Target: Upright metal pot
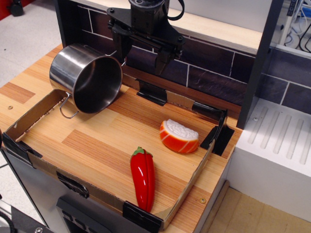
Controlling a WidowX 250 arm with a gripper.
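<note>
My gripper should next grab the tipped metal pot by its upper rim (112, 58), so that I can set the pot upright on its base.
The metal pot (87, 76) is shiny steel and lies tipped on its side at the back left of the wooden table, resting on the cardboard rim, with its open mouth facing right and toward the front. One wire loop handle (68, 110) hangs below it. My black gripper (141, 56) hangs just to the right of the pot near the back wall. Its two fingers (161, 62) are spread apart and hold nothing. It is above the table and does not touch the pot.
The low cardboard rim (34, 114) with black tape strips (221, 133) fences the wooden work area. A red toy pepper (143, 178) lies near the front edge. An orange and white salmon sushi toy (179, 136) sits at the right. A dark tiled wall (209, 68) stands behind.
</note>
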